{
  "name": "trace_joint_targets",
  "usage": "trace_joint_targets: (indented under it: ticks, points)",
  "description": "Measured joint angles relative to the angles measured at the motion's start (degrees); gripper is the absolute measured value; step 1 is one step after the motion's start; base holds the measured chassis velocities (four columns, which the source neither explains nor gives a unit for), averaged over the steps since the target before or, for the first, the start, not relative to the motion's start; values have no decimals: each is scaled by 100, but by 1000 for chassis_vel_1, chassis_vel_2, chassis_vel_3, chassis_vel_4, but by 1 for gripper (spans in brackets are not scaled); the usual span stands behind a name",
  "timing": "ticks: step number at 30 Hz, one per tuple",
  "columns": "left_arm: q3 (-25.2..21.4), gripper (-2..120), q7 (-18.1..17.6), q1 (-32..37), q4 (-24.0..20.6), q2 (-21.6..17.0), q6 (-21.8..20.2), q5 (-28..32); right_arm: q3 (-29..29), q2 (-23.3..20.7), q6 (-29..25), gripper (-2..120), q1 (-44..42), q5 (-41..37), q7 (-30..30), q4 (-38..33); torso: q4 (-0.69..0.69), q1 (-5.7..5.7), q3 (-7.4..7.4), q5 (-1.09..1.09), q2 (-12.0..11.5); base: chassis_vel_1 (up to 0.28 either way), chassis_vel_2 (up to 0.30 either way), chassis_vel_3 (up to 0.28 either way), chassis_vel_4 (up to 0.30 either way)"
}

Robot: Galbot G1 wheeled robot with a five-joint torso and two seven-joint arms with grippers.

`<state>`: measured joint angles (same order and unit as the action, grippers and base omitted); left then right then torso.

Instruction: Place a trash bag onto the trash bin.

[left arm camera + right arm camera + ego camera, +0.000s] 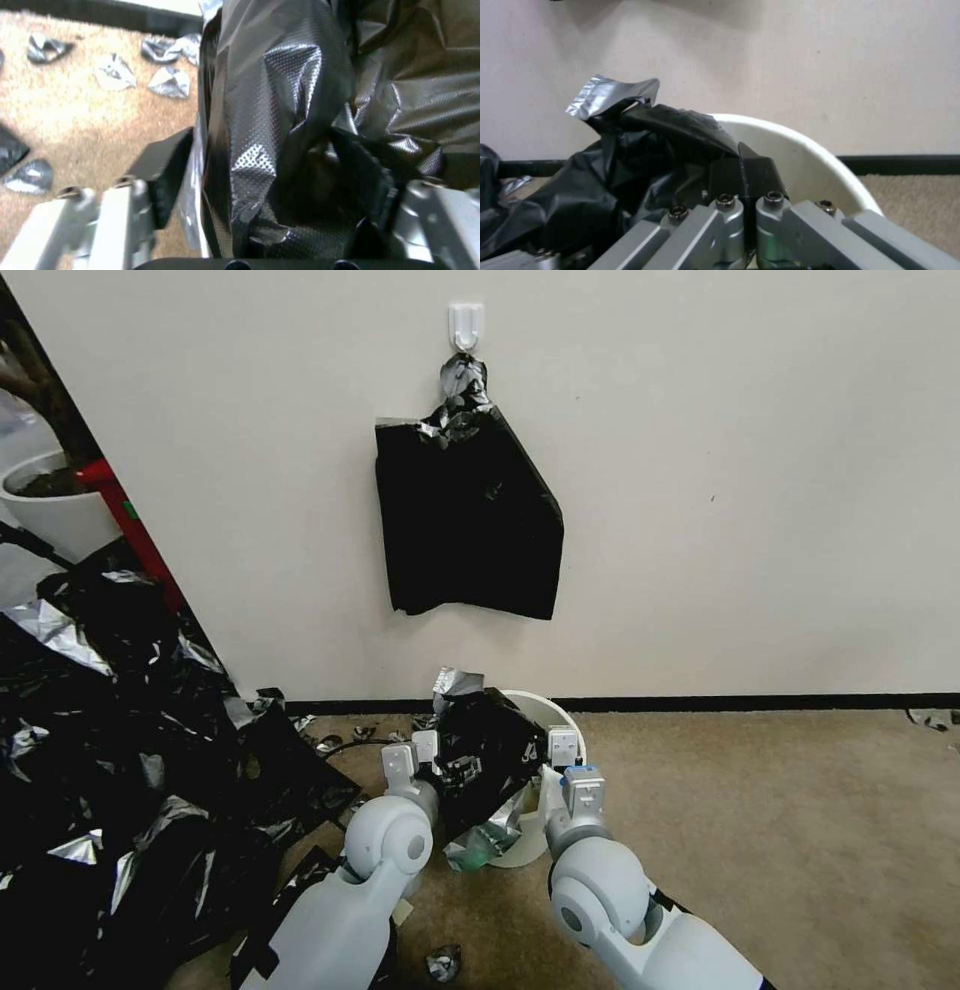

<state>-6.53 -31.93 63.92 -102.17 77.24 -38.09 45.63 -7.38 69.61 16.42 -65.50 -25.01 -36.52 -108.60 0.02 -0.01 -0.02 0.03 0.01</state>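
I should next grab the trash bag (482,748) with my left gripper by the raised fold at its edge, since the rest hangs loose over the bin.
The cream-white trash bin (548,708) stands on the carpet close to the wall, between my two grippers. A glossy black trash bag (482,748) lies crumpled over the bin's left side and spills down its front. My left gripper (415,753) is at the bag's left edge. In the left wrist view it (300,161) is open, with the bag (280,112) bulging between its wide-set fingers. My right gripper (572,762) is at the bin's right rim. In the right wrist view it (745,161) is shut on a thin edge of the bag (630,168), just inside the bin's wall (805,150).
A flat black sheaf of bags (470,520) hangs from a white wall hook (466,325) above the bin. A big heap of black and silver film (120,750) covers the floor at left, below a white pot (50,505). Film scraps (443,962) lie nearby. Bare carpet (780,830) stretches right.
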Motion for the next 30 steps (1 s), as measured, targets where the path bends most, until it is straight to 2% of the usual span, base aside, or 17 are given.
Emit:
trace_joint_targets:
  ticks: [3,6,7,9,11,13,16,17,18,21,25,27,29,30]
  points:
    - [-117,54,-187,-49,-1,56,-325,416,27,-10,-77,0,-32,244,109,48,0,0,0,-1,0,0,0,0,0]
    - [-163,49,-225,-69,0,66,-374,566,55,-15,-111,0,-42,339,148,64,-1,0,0,-1,0,0,0,0,0]
    - [-197,40,-235,-85,0,63,-384,638,96,-36,-144,0,-54,427,183,71,-1,0,1,-3,0,0,0,0,0]
    - [-211,39,-236,-89,0,57,-387,656,112,-47,-155,0,-57,452,195,71,-2,0,1,-4,0,0,0,0,0]
    - [-269,26,-237,-95,-20,3,-385,726,181,-123,-205,0,-66,562,255,70,-3,0,2,-5,0,0,0,0,0]
    - [-279,24,-237,-95,-22,-6,-381,740,187,-131,-209,0,-66,568,263,69,-3,0,2,-5,0,0,0,0,0]
    - [-401,9,-220,-84,-62,-78,-381,905,281,-214,-229,0,-44,591,310,66,-4,0,4,-6,-2,0,0,0,0]
    - [-401,9,-220,-84,-62,-78,-381,905,281,-214,-229,0,-44,591,310,66,-4,0,4,-6,-2,0,0,0,0]
    - [-453,5,-184,-61,-101,-99,-378,925,337,-236,-229,0,-13,571,327,73,-5,1,4,-7,-2,0,0,0,0]
    - [-518,3,-22,8,-217,-159,-276,886,463,-271,-216,0,54,443,377,98,-4,1,4,-6,-2,0,0,0,0]
    - [-647,3,604,229,-605,-386,-101,530,840,-373,-18,0,249,-67,538,262,-3,1,3,-3,-2,0,0,0,0]
    - [-665,3,691,262,-659,-415,-99,487,892,-397,0,0,270,-143,559,306,-3,1,3,-3,-2,0,0,0,0]
    - [-784,3,1025,390,-862,-492,-94,299,1079,-521,52,0,314,-423,641,446,-3,1,3,-3,-2,0,0,0,0]
    - [-784,3,1025,390,-862,-492,-94,299,1079,-521,52,0,314,-423,641,446,-3,1,3,-3,-2,0,0,0,0]
